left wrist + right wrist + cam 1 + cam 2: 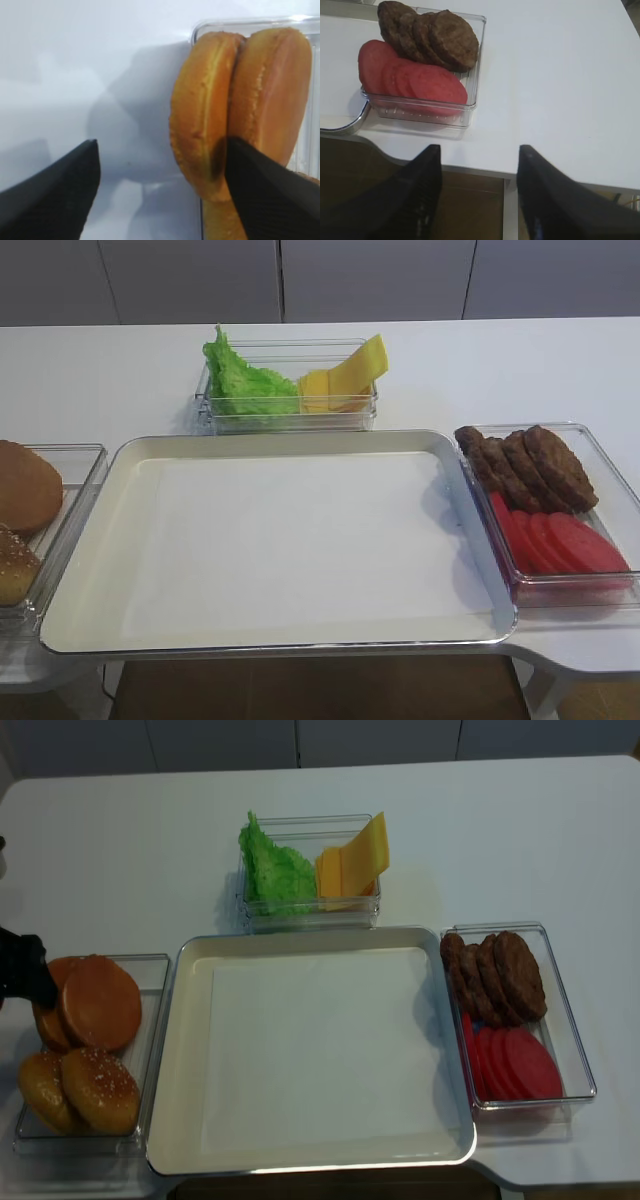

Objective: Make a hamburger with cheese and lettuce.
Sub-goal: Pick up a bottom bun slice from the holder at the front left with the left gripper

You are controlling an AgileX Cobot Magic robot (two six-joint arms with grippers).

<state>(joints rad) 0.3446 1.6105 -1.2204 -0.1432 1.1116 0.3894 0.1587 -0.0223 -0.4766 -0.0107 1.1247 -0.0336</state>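
Observation:
Another half leans close, so my left gripper should next pinch the golden-brown bun half by its upstanding edge (49,1006), across its thickness.
No assembled hamburger is in view. Two flat golden bun halves (200,115) stand on edge side by side in the clear left container (150,1020). My left gripper (161,142) is open around the left-hand half. Its right finger (260,190) sits at the seam between the two halves. Its left finger (60,190) hangs apart over the white table. From above, the left gripper (35,982) is at the container's far left corner. Green frilly lettuce (240,380) and yellow cheese (345,380) share the back container. My right gripper (480,150) is open and holds nothing, over the table's front edge.
A large metal tray (280,437) lined with white paper fills the middle. Brown patties (530,465) and red tomato slices (560,540) lie in the right container, just ahead of my right gripper. Sesame bun tops (95,1090) fill the near end of the left container.

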